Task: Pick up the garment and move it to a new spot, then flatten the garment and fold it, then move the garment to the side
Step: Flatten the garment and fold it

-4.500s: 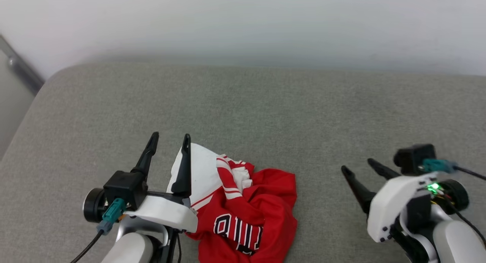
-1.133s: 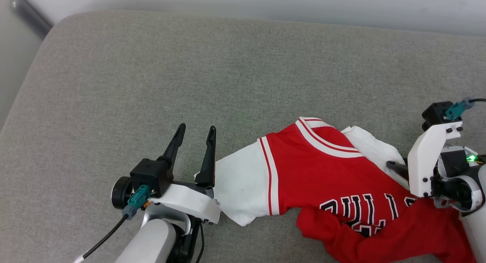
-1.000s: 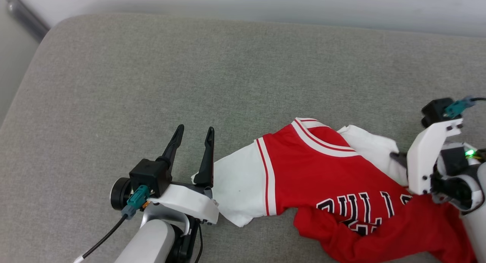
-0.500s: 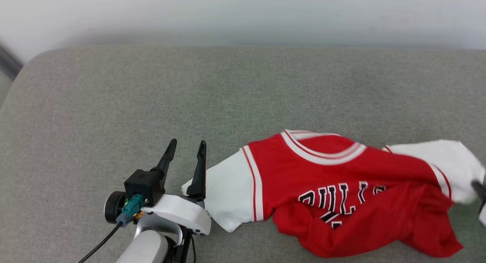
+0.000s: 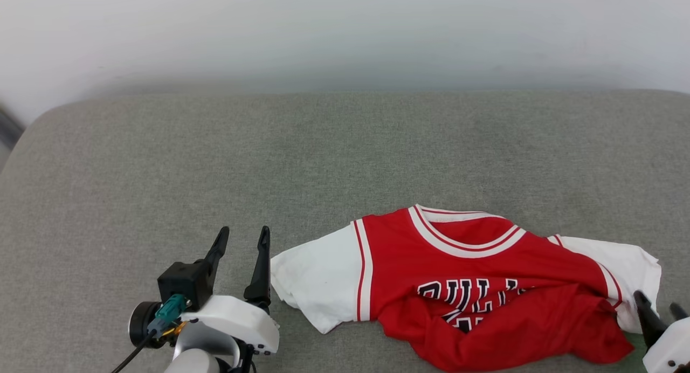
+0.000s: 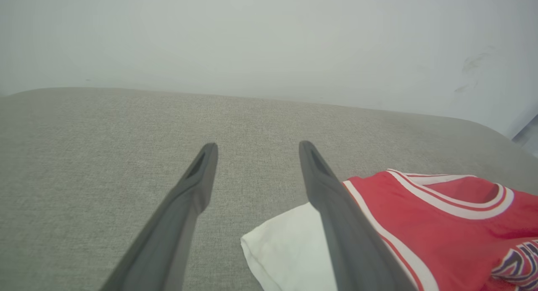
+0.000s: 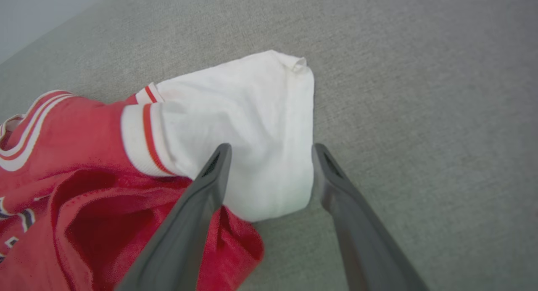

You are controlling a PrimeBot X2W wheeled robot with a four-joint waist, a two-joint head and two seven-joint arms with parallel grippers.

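The garment's red body lies slack and bunched, so the robot's left gripper will next pinch the edge of the white sleeve, which sticks out free.
The red garment lies spread sideways on the grey cushion, collar toward the wall, both white sleeves out, its lower red part bunched over the black lettering. My left gripper is open and empty, just left of the left white sleeve. At the lower right corner my right gripper is open too. Its fingers hover over the edge of the right white sleeve, holding nothing. The garment shows rumpled at the left of the right wrist view.
The grey fabric cushion stretches wide behind and to the left of the garment. A pale wall runs along its far edge. The cushion's rounded left corner drops off beside a dark strip.
My right gripper has let go of the right sleeve and drawn back to the lower right. The garment now lies spread out. The camera tilted up, shifting the whole picture.
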